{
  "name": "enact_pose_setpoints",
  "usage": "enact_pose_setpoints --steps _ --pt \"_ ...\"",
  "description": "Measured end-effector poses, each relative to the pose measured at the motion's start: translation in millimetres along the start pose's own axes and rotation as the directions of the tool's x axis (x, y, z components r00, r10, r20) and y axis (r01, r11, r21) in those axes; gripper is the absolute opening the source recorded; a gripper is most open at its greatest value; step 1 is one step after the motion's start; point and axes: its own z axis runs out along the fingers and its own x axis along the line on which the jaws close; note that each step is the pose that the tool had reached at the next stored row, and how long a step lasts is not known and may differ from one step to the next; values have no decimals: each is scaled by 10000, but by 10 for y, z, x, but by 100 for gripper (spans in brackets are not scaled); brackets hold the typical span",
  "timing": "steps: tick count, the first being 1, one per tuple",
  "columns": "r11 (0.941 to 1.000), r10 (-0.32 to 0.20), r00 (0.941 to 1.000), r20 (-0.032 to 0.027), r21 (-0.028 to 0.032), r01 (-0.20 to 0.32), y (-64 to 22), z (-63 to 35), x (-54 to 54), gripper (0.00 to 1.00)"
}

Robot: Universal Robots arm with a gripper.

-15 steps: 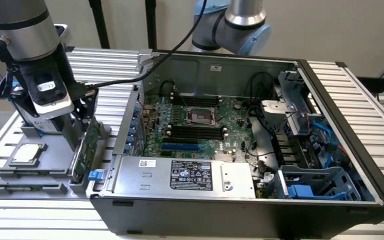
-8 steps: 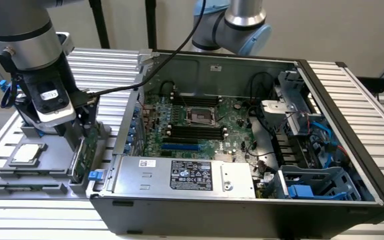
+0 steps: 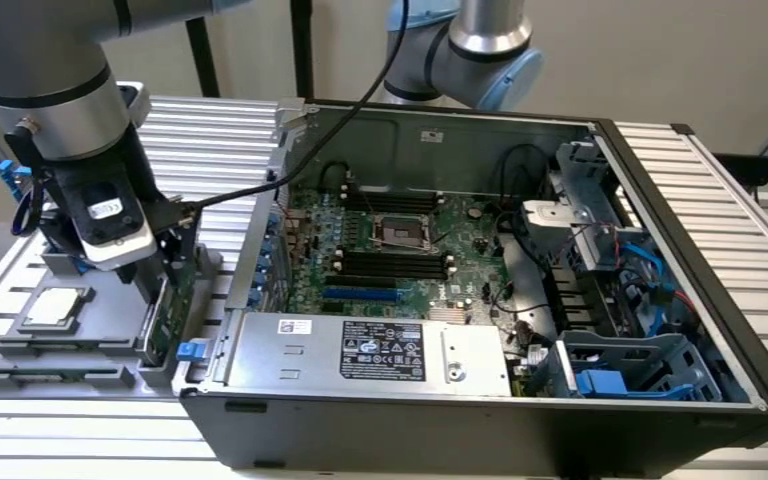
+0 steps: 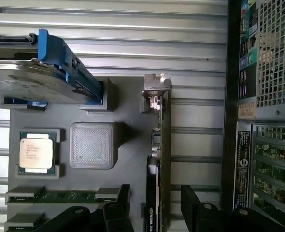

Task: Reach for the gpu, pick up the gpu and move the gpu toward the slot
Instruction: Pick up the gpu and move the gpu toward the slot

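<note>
My fingers are above the GPU's top edge, one on either side, and would miss the GPU now, so my gripper must lower before closing.
The gpu stands on edge in a grey holder tray, a thin green card with a silver bracket at one end. In the exterior view the gpu sits at the tray's side nearest the computer case. My gripper is open and straddles the card, with one black finger on each side and a small gap to the board. In the exterior view the gripper hangs just above the card. The blue expansion slot lies on the motherboard inside the case.
On the tray are a silver hard drive with blue rails, a square processor chip, a grey block and memory sticks. The open computer case stands to the exterior view's right, its wall close beside the card.
</note>
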Motion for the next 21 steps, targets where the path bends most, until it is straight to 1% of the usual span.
enact_pose_setpoints --steps 7,10,12,15,18,19,21 --pt "10000 0 10000 14 0 0 -12 127 2 54" --pt "10000 -2 10000 36 0 2 -15 181 5 54" --pt "10000 -2 10000 72 0 2 -16 218 10 54" --pt "10000 -4 9999 147 2 4 -18 272 17 54" --pt "10000 -8 9997 261 12 7 -19 308 22 54" --pt "10000 -9 9996 278 17 8 -19 314 22 54" --pt "10000 -8 9996 277 24 8 -19 317 22 54"
